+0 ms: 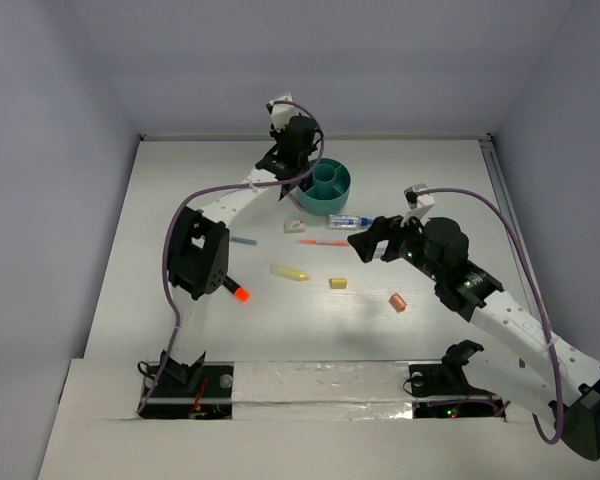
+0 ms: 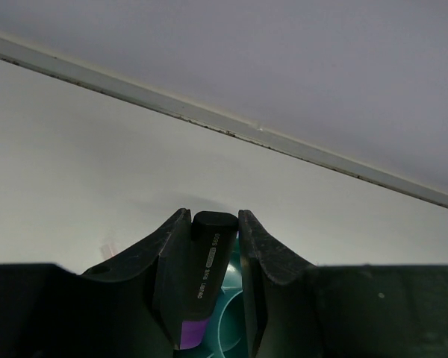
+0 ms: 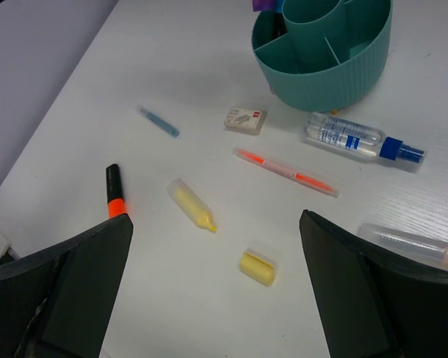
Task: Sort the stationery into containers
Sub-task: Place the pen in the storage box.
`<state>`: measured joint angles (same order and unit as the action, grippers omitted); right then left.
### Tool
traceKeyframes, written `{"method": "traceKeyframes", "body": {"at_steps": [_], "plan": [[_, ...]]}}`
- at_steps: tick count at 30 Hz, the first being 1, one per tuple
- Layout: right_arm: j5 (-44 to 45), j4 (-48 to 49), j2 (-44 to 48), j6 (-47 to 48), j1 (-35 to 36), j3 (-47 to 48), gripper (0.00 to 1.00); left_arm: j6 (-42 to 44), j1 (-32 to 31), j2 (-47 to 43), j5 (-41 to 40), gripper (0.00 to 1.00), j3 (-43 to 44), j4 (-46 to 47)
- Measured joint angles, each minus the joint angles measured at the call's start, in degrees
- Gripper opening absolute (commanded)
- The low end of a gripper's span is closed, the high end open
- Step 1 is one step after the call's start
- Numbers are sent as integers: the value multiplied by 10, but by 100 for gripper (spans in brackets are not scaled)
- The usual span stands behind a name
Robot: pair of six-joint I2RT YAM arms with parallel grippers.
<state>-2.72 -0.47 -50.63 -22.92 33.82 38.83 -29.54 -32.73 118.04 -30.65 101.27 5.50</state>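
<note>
My left gripper keeps hold of the black marker for now and should lower it about 7 cm before letting go. Its purple end is above the teal container's rim, so opening now would make the marker hit that rim.
The teal container [image 1: 338, 190] stands at the back of the table, also seen in the right wrist view [image 3: 325, 86]. My left gripper [image 2: 213, 222] is shut on a black marker [image 2: 206, 265] with a purple section, held just above the teal container [image 2: 230, 321] at its left rim [image 1: 288, 160]. My right gripper [image 3: 215, 220] is open and hovers over loose stationery: a yellow cap piece [image 3: 257, 268], a yellow highlighter [image 3: 192, 205] and an orange pen [image 3: 286, 171]. In the top view the right gripper [image 1: 365, 243] is to the right of the orange pen [image 1: 323, 243].
Also on the table lie a white eraser [image 3: 246, 119], a blue pen [image 3: 160, 122], a black marker with an orange band [image 3: 114, 191], a clear bottle with a blue cap [image 3: 362, 139] and an orange-tipped clear tube [image 3: 411, 244]. The back wall is close behind the container.
</note>
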Motion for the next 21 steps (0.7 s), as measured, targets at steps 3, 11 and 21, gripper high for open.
{"method": "traceKeyframes", "body": {"at_steps": [3,11,21], "plan": [[0,0,0,0,0,-3,100,10,-5,12,-10,0,0,16],[0,9,0,0,0,-3,100,33,-14,35,-33,0,0,42],[2,9,1,0,0,-3,100,41,-22,39,-52,0,-47,102]]}}
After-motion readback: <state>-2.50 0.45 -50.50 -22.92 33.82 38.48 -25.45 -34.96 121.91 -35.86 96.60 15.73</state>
